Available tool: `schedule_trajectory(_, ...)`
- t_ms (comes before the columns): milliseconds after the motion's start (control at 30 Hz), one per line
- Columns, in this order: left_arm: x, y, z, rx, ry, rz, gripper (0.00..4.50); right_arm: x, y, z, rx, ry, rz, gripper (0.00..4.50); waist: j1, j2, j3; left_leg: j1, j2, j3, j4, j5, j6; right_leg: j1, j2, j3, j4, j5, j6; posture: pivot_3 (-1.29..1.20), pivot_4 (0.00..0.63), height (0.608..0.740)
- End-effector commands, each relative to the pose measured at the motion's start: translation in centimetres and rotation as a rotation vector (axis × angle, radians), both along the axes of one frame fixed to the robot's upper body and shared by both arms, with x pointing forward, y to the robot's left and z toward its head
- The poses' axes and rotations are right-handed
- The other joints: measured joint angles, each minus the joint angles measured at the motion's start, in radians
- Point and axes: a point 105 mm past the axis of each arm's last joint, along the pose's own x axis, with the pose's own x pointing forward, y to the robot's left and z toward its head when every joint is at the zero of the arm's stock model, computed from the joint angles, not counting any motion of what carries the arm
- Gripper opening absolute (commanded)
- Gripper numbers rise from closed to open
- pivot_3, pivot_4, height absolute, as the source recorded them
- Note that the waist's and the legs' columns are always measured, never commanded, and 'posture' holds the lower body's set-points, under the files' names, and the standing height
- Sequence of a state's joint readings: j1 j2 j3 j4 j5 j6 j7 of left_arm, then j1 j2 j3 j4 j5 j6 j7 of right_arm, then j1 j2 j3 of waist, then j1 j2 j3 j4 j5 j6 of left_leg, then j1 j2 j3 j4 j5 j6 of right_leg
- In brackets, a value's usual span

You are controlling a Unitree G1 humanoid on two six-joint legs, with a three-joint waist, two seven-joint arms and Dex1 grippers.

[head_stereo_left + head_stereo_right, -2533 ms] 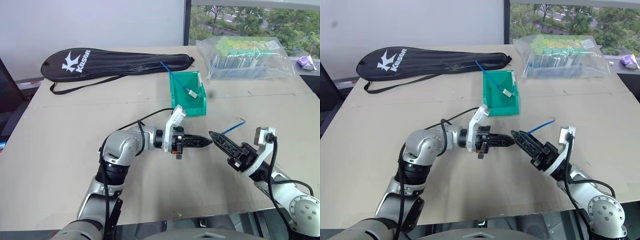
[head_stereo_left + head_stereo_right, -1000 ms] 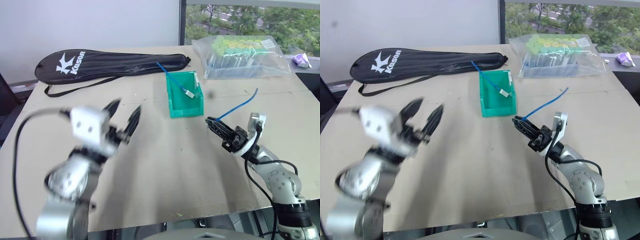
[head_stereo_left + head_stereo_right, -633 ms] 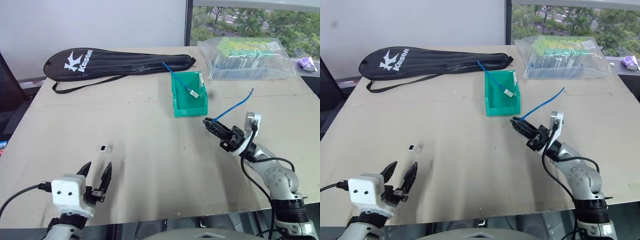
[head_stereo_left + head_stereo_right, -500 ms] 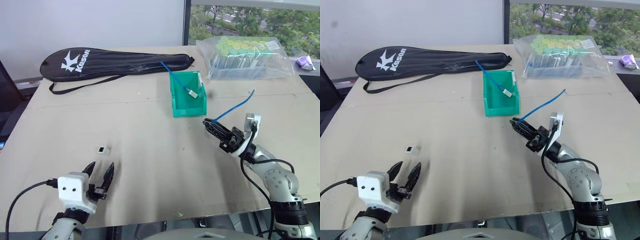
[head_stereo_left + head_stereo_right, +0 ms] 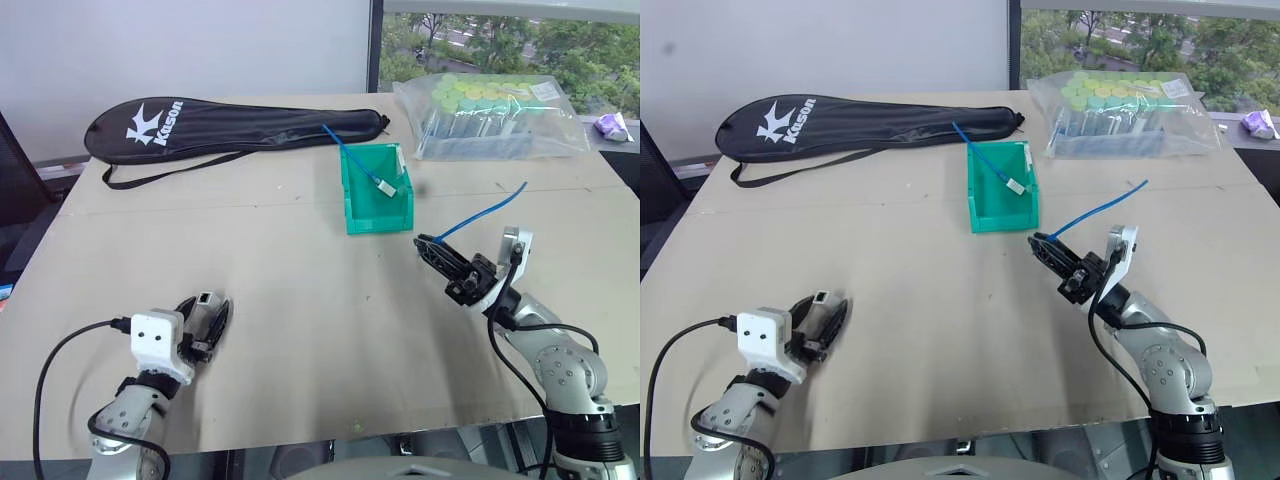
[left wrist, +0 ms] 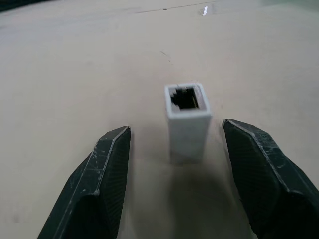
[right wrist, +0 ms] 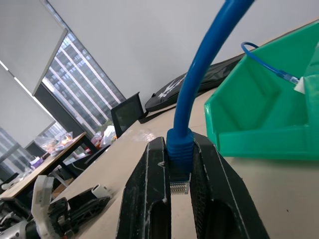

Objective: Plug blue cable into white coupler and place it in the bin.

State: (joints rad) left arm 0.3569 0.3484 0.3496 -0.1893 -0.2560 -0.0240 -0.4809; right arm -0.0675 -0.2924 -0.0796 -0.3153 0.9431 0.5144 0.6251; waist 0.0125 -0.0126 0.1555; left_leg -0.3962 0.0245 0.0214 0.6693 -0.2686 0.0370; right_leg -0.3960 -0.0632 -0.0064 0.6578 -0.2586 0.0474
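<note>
The left gripper should next pick up the white coupler by the flat facing sides below its open socket [image 6: 185, 98], so that the robot can plug in the blue cable.
The white coupler [image 6: 187, 122] stands upright on the table with its dark socket facing straight up. My left gripper [image 5: 207, 314] rests low on the table at the near left, open, one finger [image 6: 107, 169] on each side of the coupler and neither touching it. At the right, my right gripper [image 5: 428, 247] is shut on the blue cable [image 5: 482, 212] just behind its clear plug [image 7: 179, 186]; the cable arcs up and back to the right. The green bin [image 5: 352, 198] stands beyond, at the table's centre.
Inside the bin lies another blue cable with a white block [image 5: 386, 186]. A black racket bag [image 5: 230, 125] stretches across the far left. A clear bag of green-capped tubes [image 5: 490, 115] sits far right. The table's front edge runs just behind my left gripper.
My left gripper has slid forward along the table so that its fingers now flank the coupler, and they stand a little closer together. The right gripper keeps its grip on the cable in place.
</note>
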Motion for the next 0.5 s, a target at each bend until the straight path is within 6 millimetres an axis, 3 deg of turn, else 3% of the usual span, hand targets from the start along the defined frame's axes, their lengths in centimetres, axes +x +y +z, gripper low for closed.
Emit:
schedule_trajectory(33,-0.2,0.0,-1.3,0.011,0.05,-0.019,1.63,-0.4,-0.2,1.5,0.007,-0.061,-0.008,0.0,0.0,0.002,-0.001,0.0,0.0,0.0,0.0,0.0,0.0,0.0,0.0,0.0,0.0,0.0,0.0,0.0,0.15,0.74)
schedule_trajectory(133,-0.5,-0.2,-1.8,0.01,0.065,-0.035,0.31,-0.4,-0.3,1.6,0.005,-0.062,-0.012,0.0,0.0,0.003,-0.002,0.0,0.0,0.0,0.0,0.0,0.0,0.0,-0.001,0.0,0.0,0.0,0.0,0.0,0.15,0.74)
schedule_trajectory(300,-0.3,-1.8,-2.4,-0.03,0.085,-0.126,0.34,-0.4,0.0,1.8,-0.013,-0.077,-0.009,0.0,0.0,0.007,-0.004,0.0,0.0,0.001,0.0,0.0,0.0,0.0,-0.002,0.0,0.0,-0.001,-0.003,0.0,0.15,0.74)
schedule_trajectory(367,0.7,-3.8,-1.8,-0.098,0.079,-0.23,0.34,-0.6,0.4,2.1,-0.045,-0.106,0.019,0.0,0.003,0.008,-0.004,0.0,0.0,0.0,0.0,0.0,0.0,0.0,-0.003,0.0,0.0,-0.002,-0.003,0.0,0.15,0.74)
schedule_trajectory(500,3.6,-9.2,0.0,-0.073,0.038,-0.524,0.34,-0.8,1.3,2.4,-0.161,-0.176,0.075,0.0,0.011,0.008,-0.005,0.0,-0.003,0.0,0.001,0.0,0.001,0.001,-0.004,-0.002,-0.001,-0.002,-0.003,0.0,0.15,0.74)
